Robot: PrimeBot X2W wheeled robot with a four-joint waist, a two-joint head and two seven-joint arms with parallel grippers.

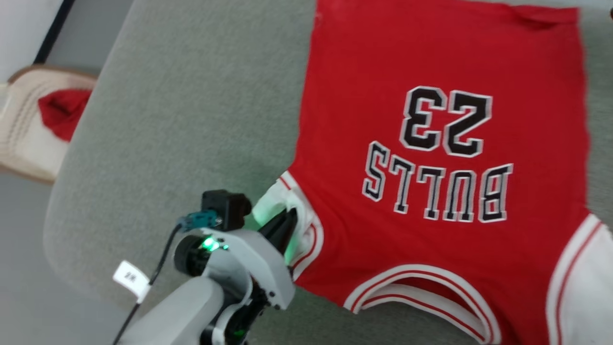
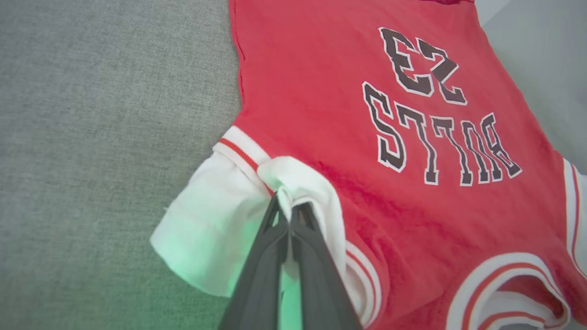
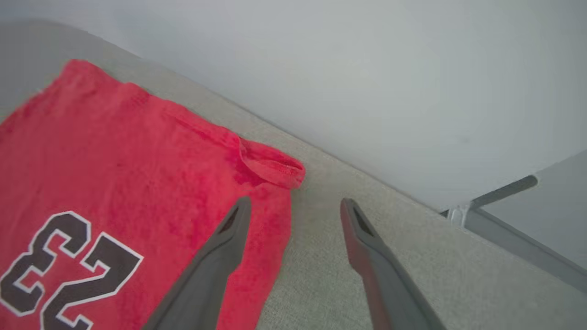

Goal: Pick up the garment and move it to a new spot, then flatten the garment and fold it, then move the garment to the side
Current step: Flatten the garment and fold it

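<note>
The right gripper should next grab the garment by the red hem corner (image 1: 566, 16), where the garment's edge folds over, because the garment's body (image 1: 356, 86) lies flat on the cushion.
The garment (image 1: 431, 143), a red T-shirt with white sleeves and "BULLS 23" print, lies spread on a grey cushioned surface (image 1: 191, 120), collar toward me. My left gripper (image 1: 286, 221) is shut on the garment's white left sleeve (image 2: 298, 188), pinching a fold of it. In the right wrist view my right gripper (image 3: 296, 206) hangs open over the garment's (image 3: 137, 160) hem edge, where a corner (image 3: 270, 167) is folded over; one finger is above the red cloth, the other above bare cushion. The other white sleeve (image 1: 584, 287) lies at the lower right.
A cream woven basket (image 1: 24, 129) with a small red cloth bundle (image 1: 62, 112) stands at the far left beyond the cushion's rounded edge. A pale wall (image 3: 367, 68) and a grey ledge (image 3: 527, 220) lie past the cushion's far side.
</note>
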